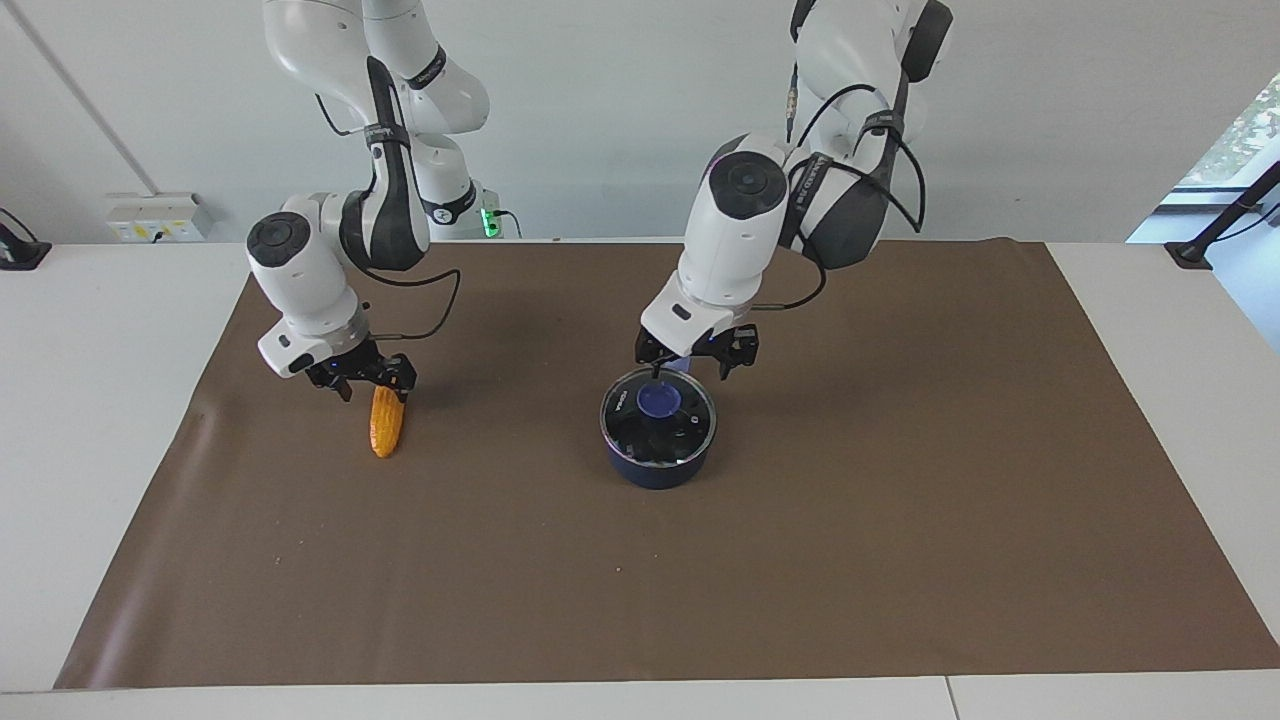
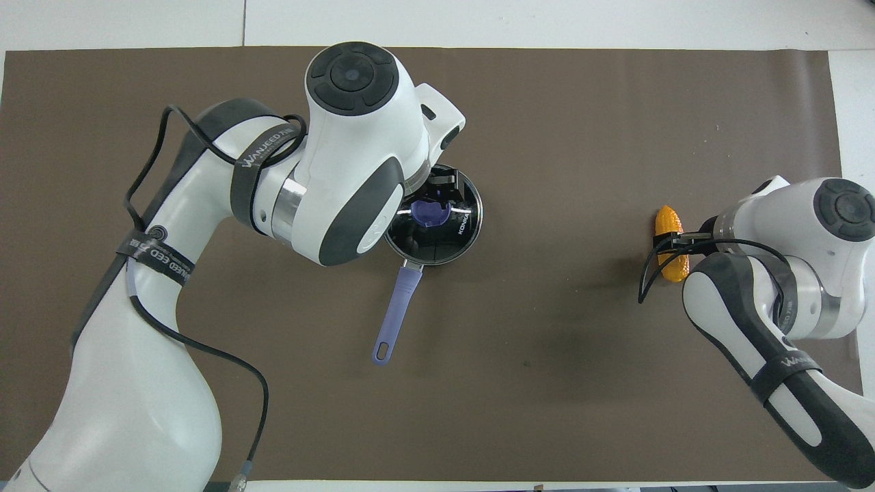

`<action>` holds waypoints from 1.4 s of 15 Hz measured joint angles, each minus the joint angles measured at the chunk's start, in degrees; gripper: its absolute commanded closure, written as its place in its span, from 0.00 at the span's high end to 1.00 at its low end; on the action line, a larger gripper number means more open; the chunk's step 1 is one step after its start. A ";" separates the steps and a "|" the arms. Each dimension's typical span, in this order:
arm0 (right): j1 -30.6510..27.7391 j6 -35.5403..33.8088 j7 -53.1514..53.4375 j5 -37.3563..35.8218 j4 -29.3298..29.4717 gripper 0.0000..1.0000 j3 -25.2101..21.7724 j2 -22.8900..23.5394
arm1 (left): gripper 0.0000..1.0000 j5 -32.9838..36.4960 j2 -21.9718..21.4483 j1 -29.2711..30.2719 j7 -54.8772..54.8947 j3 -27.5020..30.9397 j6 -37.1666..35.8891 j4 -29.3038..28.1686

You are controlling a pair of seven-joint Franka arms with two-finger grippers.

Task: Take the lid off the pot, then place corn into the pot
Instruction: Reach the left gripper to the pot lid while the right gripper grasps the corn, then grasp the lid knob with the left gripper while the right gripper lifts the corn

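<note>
The left gripper will next grab the lid by its narrow blue-purple knob point(image 2: 431, 214) to lift it, because the glass disc point(image 2: 447, 245) spreads wide over the whole pot.
The dark navy pot point(image 1: 655, 468) stands mid-mat with the glass lid point(image 1: 690, 432) on it, blue-purple knob point(image 1: 660, 402) at its centre. Its handle point(image 2: 398, 306) points toward the robots. My left gripper point(image 1: 692, 368) is open just above the lid, its fingers still above the knob and not closed on it. In the overhead view the left arm hides most of the gripper, and the lid point(image 2: 451, 239) shows below it. The orange-yellow corn point(image 1: 385, 428) lies on the mat toward the right arm's end. My right gripper point(image 1: 375, 385) is open, low over the corn's middle. The corn also shows in the overhead view point(image 2: 668, 222).
A brown mat point(image 1: 900, 520) covers the white table point(image 1: 90, 400). A wall socket box point(image 1: 155, 215) sits at the table's robot-side edge near the right arm. A black clamp stand point(image 1: 1200, 245) stands at the corner by the left arm.
</note>
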 measured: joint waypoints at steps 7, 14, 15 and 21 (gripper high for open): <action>0.19 0.44 -4.10 0.00 -0.19 0.00 0.06 1.88 | 1.00 0.75 2.77 -1.42 0.00 0.27 2.09 0.09; 2.90 -12.02 -4.30 0.00 8.13 0.00 0.14 1.84 | 1.00 0.98 4.55 -1.58 -0.64 0.32 4.18 0.08; 3.35 -14.85 -4.30 0.00 10.51 0.00 0.24 1.76 | 1.00 0.98 4.63 -1.60 -0.78 0.32 4.28 0.07; 3.75 -25.51 -3.50 0.16 20.71 0.00 3.79 1.57 | 0.89 0.98 4.77 -1.64 -1.42 0.32 4.49 0.07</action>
